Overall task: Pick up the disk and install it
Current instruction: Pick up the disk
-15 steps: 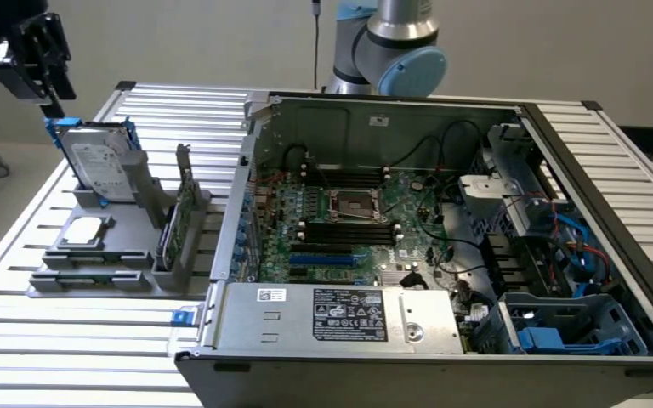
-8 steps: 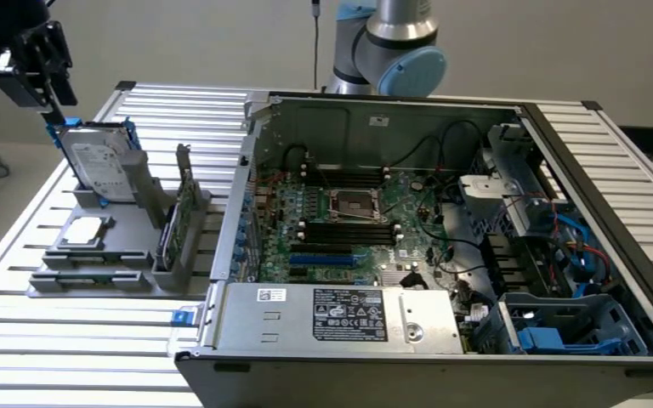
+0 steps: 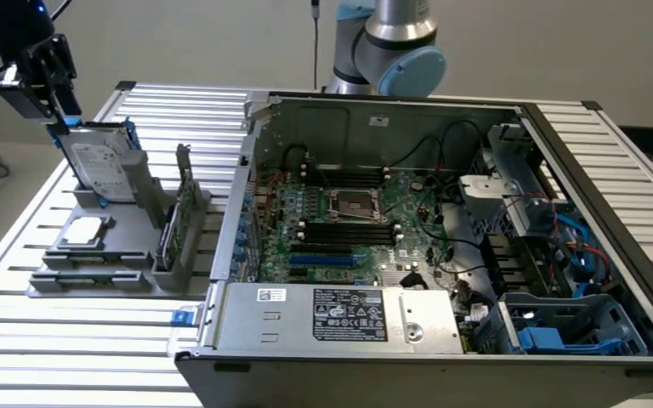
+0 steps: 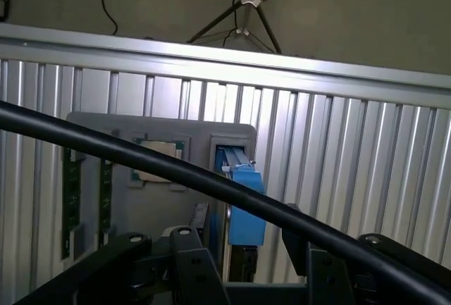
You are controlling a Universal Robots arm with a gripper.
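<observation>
My open fingers would miss above the disk's upper end (image 3: 91,127) and should lower first.
The disk (image 3: 99,166), a silver-grey drive with a white label and blue rails, stands upright in a grey holder (image 3: 99,276) at the exterior view's left. My gripper (image 3: 64,117) hangs right at the disk's upper end. From the wrist, the disk (image 4: 243,192) appears edge-on with its blue rail along its right side. My gripper (image 4: 250,277) is open, its black fingers (image 4: 190,266) standing apart on either side of the disk's edge, and I see no contact with it.
An open computer case (image 3: 247,127) with motherboard and cables takes up the middle and right, with a blue-lined drive bay (image 3: 564,331) at its near right corner. The holder also carries a silver chip (image 3: 85,231) and a green card (image 3: 179,221). A black cable (image 4: 106,146) crosses the wrist view.
</observation>
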